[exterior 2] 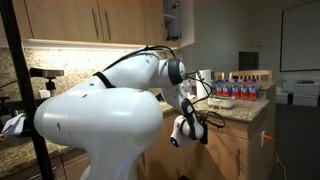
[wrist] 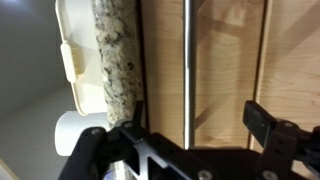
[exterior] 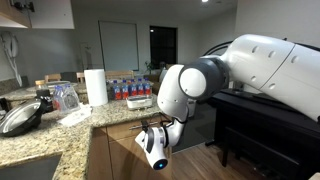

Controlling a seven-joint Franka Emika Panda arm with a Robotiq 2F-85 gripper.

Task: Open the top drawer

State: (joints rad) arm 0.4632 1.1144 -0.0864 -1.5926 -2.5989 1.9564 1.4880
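The handle lies between my fingers in the wrist view but deeper than them, so it is too early to close on the handle [wrist: 189,108]. My gripper should move about 3 cm outward toward the handle first.
In the wrist view the top drawer [wrist: 225,70] is a light-wood front just under the granite counter edge [wrist: 115,60]. Its slim silver bar handle [wrist: 188,60] runs up the picture. My gripper [wrist: 196,120] is open, with one dark finger on each side of the handle and not touching it. None of the drawer's inside shows. In both exterior views the gripper [exterior: 155,140] [exterior 2: 190,125] hangs in front of the cabinet face below the counter. The drawer front [exterior: 125,131] is partly hidden by the arm.
The granite counter [exterior: 70,135] holds a paper towel roll [exterior: 96,86], a white container [exterior: 139,102], water bottles [exterior: 130,89] and a dark pan lid [exterior: 20,118]. A black piano [exterior: 260,125] stands close behind the arm. Upper cabinets [exterior 2: 90,25] hang above.
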